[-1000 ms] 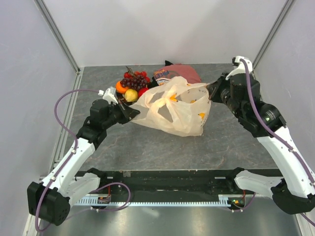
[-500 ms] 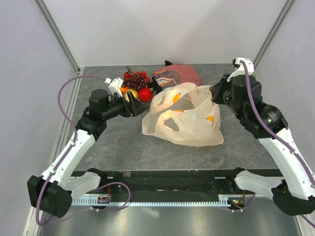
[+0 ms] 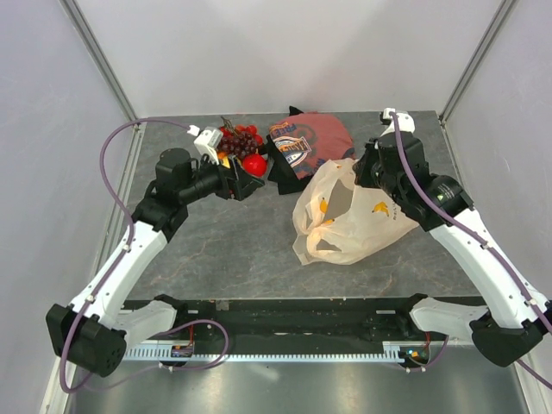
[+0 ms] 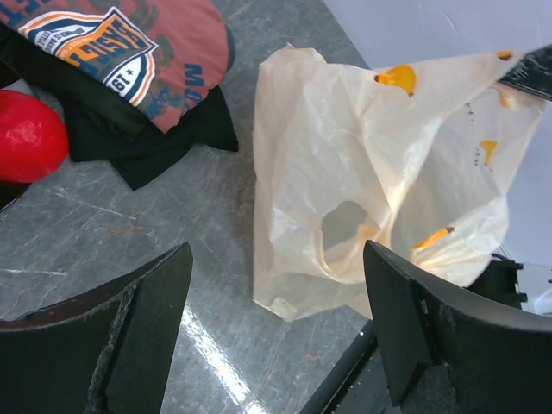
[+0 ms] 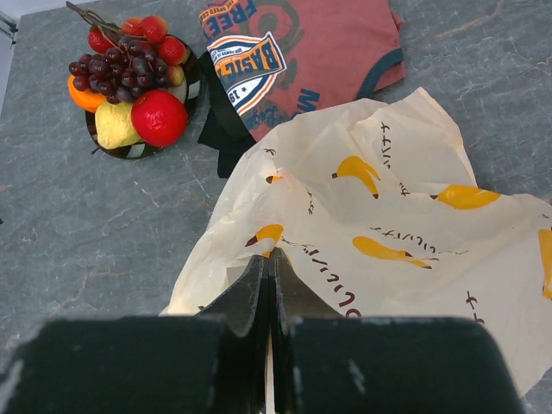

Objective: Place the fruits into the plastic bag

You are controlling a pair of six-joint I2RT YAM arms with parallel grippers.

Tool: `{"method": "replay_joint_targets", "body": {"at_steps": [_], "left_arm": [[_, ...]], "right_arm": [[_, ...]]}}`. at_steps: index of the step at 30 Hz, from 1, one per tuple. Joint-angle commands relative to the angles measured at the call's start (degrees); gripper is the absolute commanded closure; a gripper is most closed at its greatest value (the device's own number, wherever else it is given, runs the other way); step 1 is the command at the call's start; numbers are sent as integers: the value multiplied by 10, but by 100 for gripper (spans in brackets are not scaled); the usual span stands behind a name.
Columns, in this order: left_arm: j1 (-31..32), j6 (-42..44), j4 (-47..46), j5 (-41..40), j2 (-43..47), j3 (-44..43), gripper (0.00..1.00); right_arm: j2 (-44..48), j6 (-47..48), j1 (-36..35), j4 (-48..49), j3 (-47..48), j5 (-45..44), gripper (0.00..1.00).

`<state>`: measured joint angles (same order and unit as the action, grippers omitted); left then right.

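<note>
The left gripper grabs the plastic bag [image 3: 349,216] by its raised rim [image 3: 343,167] next, which leaves my right gripper free to take another edge.
The fruits lie heaped on a dark plate [image 5: 142,148] at the back left: a red apple [image 5: 159,116], purple grapes [image 5: 112,73], an orange [image 5: 82,95], a yellow pear-like fruit [image 5: 115,125] and red berries [image 5: 155,28]. My left gripper [image 3: 246,183] hovers open and empty beside the plate [image 3: 226,164], close to the apple [image 3: 254,164]. In the left wrist view its fingers [image 4: 95,336] frame table and part of the bag, with the apple [image 4: 30,136] at the left edge. The plastic bag [image 3: 349,216] slumps right of centre. My right gripper [image 5: 272,259] is shut on the bag's upper edge [image 5: 388,233].
A folded red-and-black printed cloth [image 3: 302,142] lies at the back between the plate and the bag, its black edge reaching toward the apple. Grey walls enclose the table on three sides. The arm bases and a black rail [image 3: 285,315] run along the near edge.
My left gripper let go of the bag, opened, and swung back toward the plate. The right gripper moved a little leftward and nearer while the bag's loose end swung rightward, and the bag now sags on the table.
</note>
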<state>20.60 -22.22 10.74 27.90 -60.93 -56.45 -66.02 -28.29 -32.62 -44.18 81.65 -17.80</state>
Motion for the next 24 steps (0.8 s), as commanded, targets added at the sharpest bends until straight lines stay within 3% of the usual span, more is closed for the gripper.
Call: {"method": "replay_joint_targets", "body": {"at_steps": [1,7,12,24], "left_arm": [[1,6,-33,30,-35,-32,13],[47,-41,-105,137,-92,-37,13],[115,-33,-105,163,-120,-28,13],[176,0,-105,25,-170,14,16]], "right_arm": [[-6,-7,1,22,11,-3,100],[-20,-8,2,26,9,-2,100],[-36,-13,2,29,18,-7,100],[-47,-27,7,42,31,20,100]]}}
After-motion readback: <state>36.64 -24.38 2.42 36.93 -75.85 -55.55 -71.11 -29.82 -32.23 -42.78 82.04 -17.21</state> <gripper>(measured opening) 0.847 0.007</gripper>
